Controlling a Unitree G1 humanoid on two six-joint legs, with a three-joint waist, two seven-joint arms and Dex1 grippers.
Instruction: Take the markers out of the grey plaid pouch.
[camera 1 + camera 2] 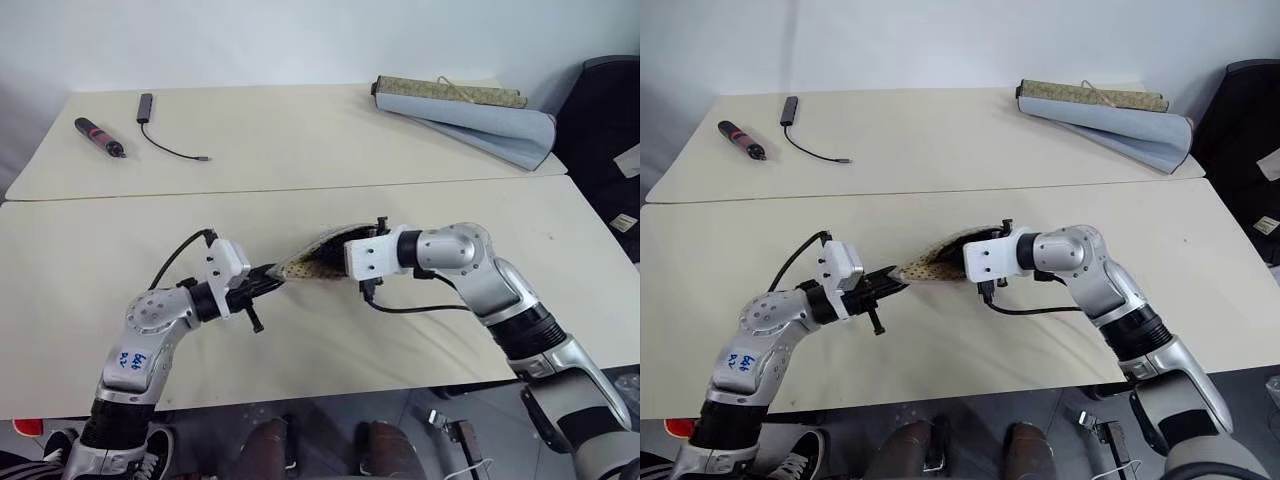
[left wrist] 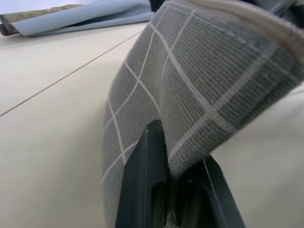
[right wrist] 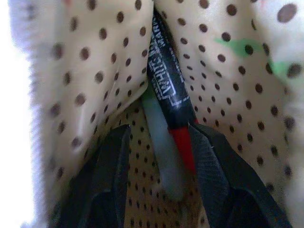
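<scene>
My right gripper should next grab the dark marker's red end with the cap [image 3: 181, 145], so it can take the marker out of the pouch [image 3: 99, 80].
The grey plaid pouch [image 1: 312, 258] is held up off the near table, its mouth turned to the right. My left gripper [image 1: 270, 280] is shut on the pouch's left edge; the fabric [image 2: 190, 85] drapes over its fingers [image 2: 142, 180]. My right gripper [image 3: 160, 130] reaches into the dotted tan lining [image 3: 95, 71], its body [image 1: 370, 255] at the mouth. Its fingers stand open on either side of the markers: a dark one [image 3: 164, 80] with a red cap [image 3: 183, 147] against one finger, and a light-green cap [image 3: 161, 152] beside it.
On the far table lie a rolled blue-grey mat [image 1: 470, 115] at the back right, a black tool with a pink band [image 1: 98, 137] at the back left, and a dark adapter with a cable [image 1: 160, 135]. A seam [image 1: 300, 188] separates the two tables.
</scene>
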